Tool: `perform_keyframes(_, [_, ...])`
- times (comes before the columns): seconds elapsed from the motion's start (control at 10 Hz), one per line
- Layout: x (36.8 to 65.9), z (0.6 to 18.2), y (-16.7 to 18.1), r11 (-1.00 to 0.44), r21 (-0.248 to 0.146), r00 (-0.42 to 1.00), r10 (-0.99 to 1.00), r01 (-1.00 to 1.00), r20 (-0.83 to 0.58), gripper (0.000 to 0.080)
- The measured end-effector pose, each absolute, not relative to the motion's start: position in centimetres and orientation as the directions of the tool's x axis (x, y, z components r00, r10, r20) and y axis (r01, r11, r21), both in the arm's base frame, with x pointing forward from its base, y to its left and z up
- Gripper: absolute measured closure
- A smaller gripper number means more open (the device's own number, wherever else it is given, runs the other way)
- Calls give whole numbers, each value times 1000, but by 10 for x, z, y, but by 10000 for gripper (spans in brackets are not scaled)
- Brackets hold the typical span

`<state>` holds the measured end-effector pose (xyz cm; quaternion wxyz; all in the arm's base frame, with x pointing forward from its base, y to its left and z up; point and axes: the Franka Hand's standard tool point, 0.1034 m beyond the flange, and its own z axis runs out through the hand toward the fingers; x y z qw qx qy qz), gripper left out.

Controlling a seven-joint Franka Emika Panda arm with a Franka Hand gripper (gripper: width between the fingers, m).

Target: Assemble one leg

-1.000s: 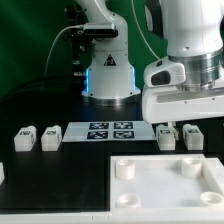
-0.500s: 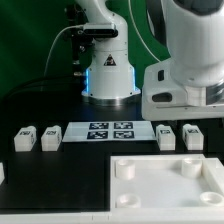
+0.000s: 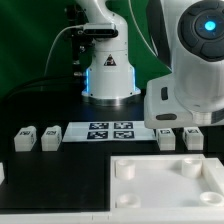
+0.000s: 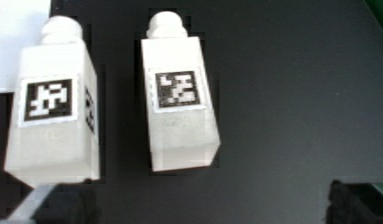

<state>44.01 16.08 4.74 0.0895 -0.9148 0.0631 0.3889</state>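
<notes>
The peg should stay free to go into a corner socket, so the robot's gripper will next grab the white leg by its blunt end below the tag (image 3: 194, 147) (image 4: 186, 148).
Four small white legs with black-and-white tags lie on the black table. Two are at the exterior view's left (image 3: 25, 138) (image 3: 50, 136) and two at its right (image 3: 167, 137) (image 3: 192, 136). The arm's white hand (image 3: 188, 103) hangs just above the right pair. The wrist view shows two legs side by side (image 4: 55, 105) (image 4: 179, 100), tags up and pegs pointing away. My gripper (image 4: 209, 205) is open and empty. Its dark fingertips (image 4: 55, 205) show at the frame's edge, apart from both legs.
The marker board (image 3: 110, 131) lies between the two pairs of legs. The large white square piece with corner sockets (image 3: 150, 195) lies at the front. The robot base (image 3: 108, 75) stands behind. A small white part (image 3: 2, 172) shows at the exterior view's left edge.
The arm's wrist has turned and its upper link has swung forward over the right pair of legs. The legs and the square piece have not moved.
</notes>
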Motion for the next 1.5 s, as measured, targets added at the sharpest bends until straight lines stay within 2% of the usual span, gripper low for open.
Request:
perform_keyframes(0.6, [413, 17, 166, -979, -101, 679, -48, -178, -732, 151])
perform_keyframes(1.1, [407, 11, 167, -979, -97, 666, -47, -177, -745, 151])
perform_keyframes(1.2, [407, 11, 166, -979, -97, 666, -47, -177, -745, 177])
perform_keyframes(1.3, [407, 11, 166, -979, -97, 666, -47, -177, -745, 309])
perform_keyframes(1.4, [407, 11, 166, -979, -97, 666, -47, -177, -745, 309])
perform_keyframes(1.5, [407, 11, 167, -979, -97, 666, -47, -177, -745, 506])
